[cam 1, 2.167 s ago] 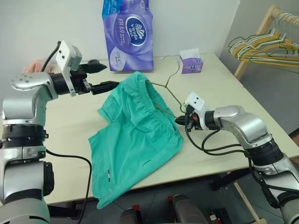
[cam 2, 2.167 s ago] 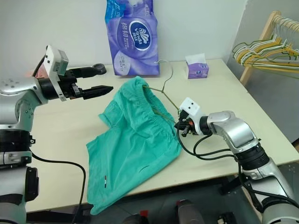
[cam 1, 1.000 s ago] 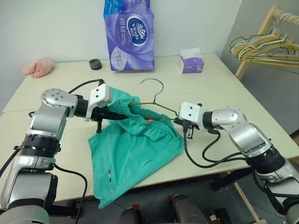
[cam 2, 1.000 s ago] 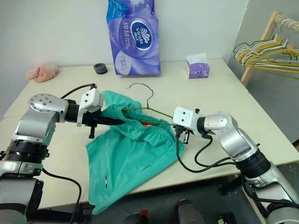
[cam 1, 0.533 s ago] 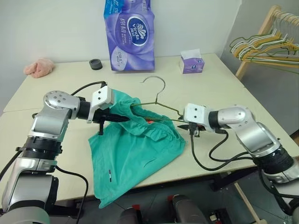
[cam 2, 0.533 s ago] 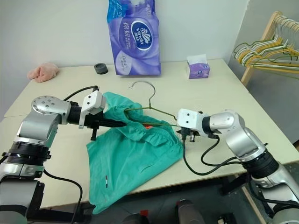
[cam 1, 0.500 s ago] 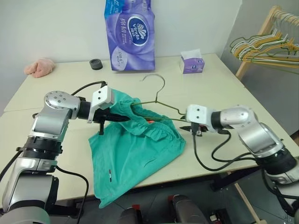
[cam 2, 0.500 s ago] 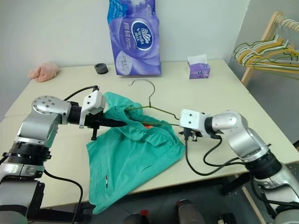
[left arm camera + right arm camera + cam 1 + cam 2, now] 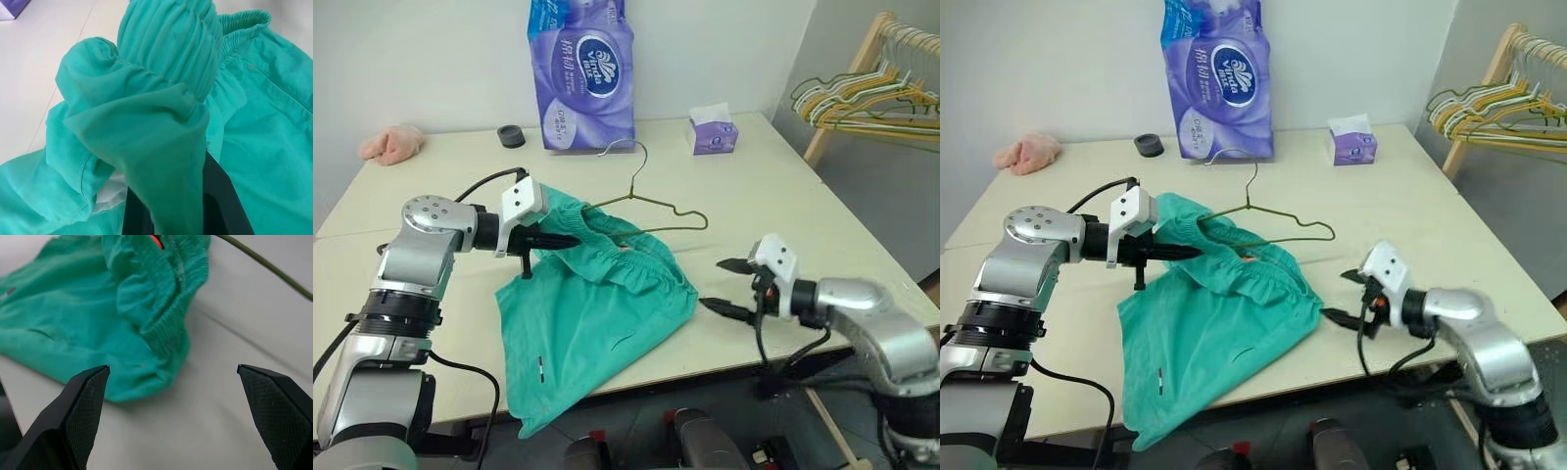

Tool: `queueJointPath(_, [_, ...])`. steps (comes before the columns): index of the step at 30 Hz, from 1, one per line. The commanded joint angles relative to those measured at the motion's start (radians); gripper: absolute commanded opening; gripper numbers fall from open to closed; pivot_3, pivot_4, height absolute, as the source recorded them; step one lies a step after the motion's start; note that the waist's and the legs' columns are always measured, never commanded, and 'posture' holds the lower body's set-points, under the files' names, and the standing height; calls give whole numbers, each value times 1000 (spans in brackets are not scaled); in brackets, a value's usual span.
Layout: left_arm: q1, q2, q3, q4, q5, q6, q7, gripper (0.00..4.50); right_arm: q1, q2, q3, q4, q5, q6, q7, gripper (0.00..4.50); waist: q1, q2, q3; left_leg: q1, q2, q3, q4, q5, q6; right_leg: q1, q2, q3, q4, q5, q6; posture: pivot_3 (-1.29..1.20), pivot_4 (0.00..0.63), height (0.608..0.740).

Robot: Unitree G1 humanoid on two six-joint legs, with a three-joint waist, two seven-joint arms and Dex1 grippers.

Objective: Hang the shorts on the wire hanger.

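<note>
The robot's right gripper should reach the shorts and, to pull them over the wire hanger's free corner (image 9: 701, 220), grab their gathered waistband (image 9: 661, 266).
The teal-green shorts (image 9: 597, 304) lie on the table, with one leg hanging over the front edge. My left gripper (image 9: 563, 240) is shut on the gathered waistband and holds it bunched up; the fabric (image 9: 161, 122) drapes over its fingers. The wire hanger (image 9: 651, 203) has its left arm tucked into the waistband. Its hook (image 9: 631, 149) points toward the back, and its right corner (image 9: 704, 223) is free. My right gripper (image 9: 729, 287) stands open near the front right edge, apart from the hanger and to the right of the shorts (image 9: 98, 323).
A purple tissue-roll pack (image 9: 579, 73) stands at the back, with a small black ring (image 9: 510, 135) and a pink cloth lump (image 9: 389, 143) to its left. A tissue box (image 9: 713, 132) sits at the back right. A wooden rack of hangers (image 9: 871, 93) stands beyond the table's right side.
My right gripper has let go of the hanger, opened wide and pulled back toward the front right edge. The hanger's right corner now hangs free. The left gripper has stayed in place, still closed on the waistband.
</note>
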Motion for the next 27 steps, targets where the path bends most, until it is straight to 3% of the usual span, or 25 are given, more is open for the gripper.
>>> queueJointPath(1, [-29,8,28,-6,-11,-8,4,0,4,35,25,-28,-22,-20,-93,4464,2,0,0,0,0,0,1,0,0,0,0,0,0,0,0,-201,56,740])
queueJointPath(5, [-33,5,28,-5,-11,-8,7,0,0,84,95,49,-112,-120,-186,4464,1,-1,-2,0,0,-1,1,0,0,0,0,-1,0,0,0,-197,53,740])
queueJointPath(14, [-35,1,32,-2,-14,-8,16,0,-48,224,190,189,-143,-131,-283,4464,-1,-2,-3,0,1,-1,0,0,0,0,1,0,1,0,0,-192,49,740])
queueJointPath(18, [-31,1,37,-4,-16,-9,21,0,-63,253,175,212,-132,-117,-302,3614,2,-2,-3,0,0,0,1,0,0,0,0,0,1,0,0,-185,50,740])
queueJointPath(27, [-11,6,62,-29,-46,16,42,0,-79,252,137,249,-152,-152,-367,499,1,-2,-3,0,0,-1,1,0,0,0,0,0,1,0,0,-183,50,740])
